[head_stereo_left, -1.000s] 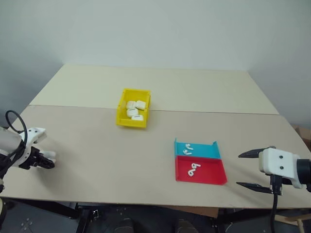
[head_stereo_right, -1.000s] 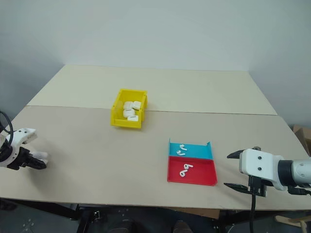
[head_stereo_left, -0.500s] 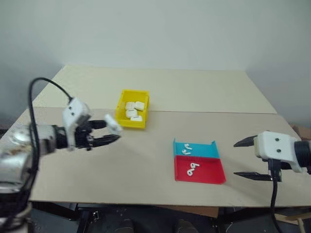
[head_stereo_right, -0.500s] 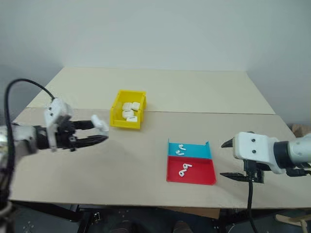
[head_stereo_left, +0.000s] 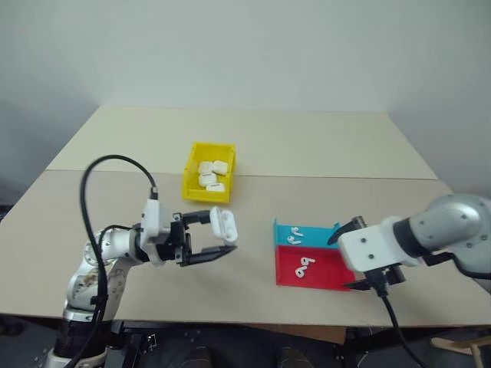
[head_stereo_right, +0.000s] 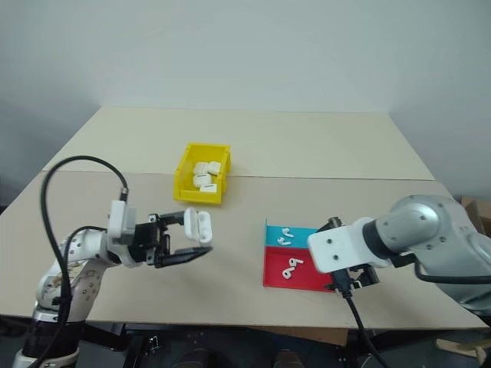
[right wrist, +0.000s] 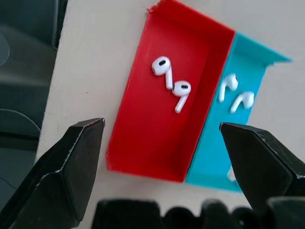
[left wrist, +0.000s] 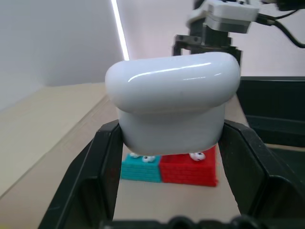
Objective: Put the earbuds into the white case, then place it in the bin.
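Note:
My right gripper will go to an earbud and grab it by its rounded head [head_stereo_left: 299, 273], so the earbud's stem stays free to slide into the white case [head_stereo_left: 224, 225].
My left gripper [head_stereo_left: 222, 232] is shut on the white case [head_stereo_left: 225, 223] and holds it above the table's middle, pointing sideways toward the trays. The left wrist view shows the glossy case [left wrist: 174, 102] clamped between both black fingers [left wrist: 107, 157]. Two earbuds [right wrist: 171, 81] lie in the red tray [right wrist: 143, 138], and two more earbuds [right wrist: 237, 91] in the blue tray [right wrist: 214, 157]. Tilted downward above the red tray's right edge, my right gripper [head_stereo_left: 343, 264] is open, with nothing between its fingers [right wrist: 71, 167]. The yellow bin [head_stereo_left: 207, 194] stands further back.
Several white cases [head_stereo_left: 211, 175] lie inside the yellow bin. The red tray [head_stereo_left: 326, 277] and the blue tray [head_stereo_left: 322, 239] sit side by side near the front right. A seam [head_stereo_left: 307, 176] between two tabletops crosses beneath the bin.
My left arm swung in from the table's left edge to the middle, carrying the case. The right gripper moved left over the trays and tipped downward, still open.

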You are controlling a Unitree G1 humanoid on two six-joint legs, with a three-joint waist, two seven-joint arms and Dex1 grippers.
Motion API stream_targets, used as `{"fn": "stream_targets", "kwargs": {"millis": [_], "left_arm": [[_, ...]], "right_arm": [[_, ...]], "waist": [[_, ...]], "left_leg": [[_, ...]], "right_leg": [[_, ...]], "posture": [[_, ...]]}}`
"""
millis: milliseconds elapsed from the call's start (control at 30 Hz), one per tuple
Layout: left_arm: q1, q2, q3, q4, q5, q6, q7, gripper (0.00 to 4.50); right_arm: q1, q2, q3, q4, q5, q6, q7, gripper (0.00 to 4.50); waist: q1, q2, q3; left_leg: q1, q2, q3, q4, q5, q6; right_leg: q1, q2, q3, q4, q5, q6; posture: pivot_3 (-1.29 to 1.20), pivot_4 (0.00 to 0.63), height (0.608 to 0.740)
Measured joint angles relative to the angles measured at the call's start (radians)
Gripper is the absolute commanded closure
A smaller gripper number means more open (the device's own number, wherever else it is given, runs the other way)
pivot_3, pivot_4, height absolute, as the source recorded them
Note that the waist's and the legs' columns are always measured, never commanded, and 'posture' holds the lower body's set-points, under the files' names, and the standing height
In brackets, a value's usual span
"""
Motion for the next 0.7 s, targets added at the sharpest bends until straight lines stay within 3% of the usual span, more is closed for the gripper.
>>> {"fn": "stream_targets", "kwargs": {"millis": [333,467,633,700], "left_arm": [[0.055,-0.016,-0.038,0.045,0.011,-0.185,-0.061,1.75],[0.081,-0.012,-0.04,0.04,0.013,-0.207,-0.038,1.75],[0.103,-0.005,-0.044,0.022,0.024,-0.21,-0.018,1.75],[0.112,-0.001,-0.045,0.017,0.027,-0.212,-0.011,1.75]], "right_arm": [[-0.169,0.178,0.229,0.063,-0.182,0.064,0.074,0.0],[-0.2,0.212,0.286,0.094,-0.24,0.041,0.11,1.27],[-0.211,0.267,0.329,0.119,-0.301,0.0,0.125,1.27],[-0.215,0.28,0.336,0.133,-0.321,-0.019,0.139,1.61]], "waist": [[0.002,0.0,0.0],[0.003,0.0,0.0],[0.003,0.0,0.0],[0.003,0.0,0.0]], "left_leg": [[0.0,0.001,0.0,0.0,0.0,0.0],[-0.001,0.001,0.0,0.0,0.0,0.0],[0.0,0.001,0.0,0.0,0.0,0.0],[0.0,0.001,0.0,0.0,0.0,0.0]], "right_leg": [[0.0,0.0,0.0,0.0,0.0,0.0],[0.0,0.0,0.0,0.0,0.0,0.0],[0.0,0.0,-0.001,0.0,0.0,0.0],[0.0,0.0,-0.001,0.0,0.0,0.0]], "posture": [[0.0,0.15,0.74],[0.0,0.15,0.74],[0.0,0.15,0.74],[0.0,0.15,0.74]]}}
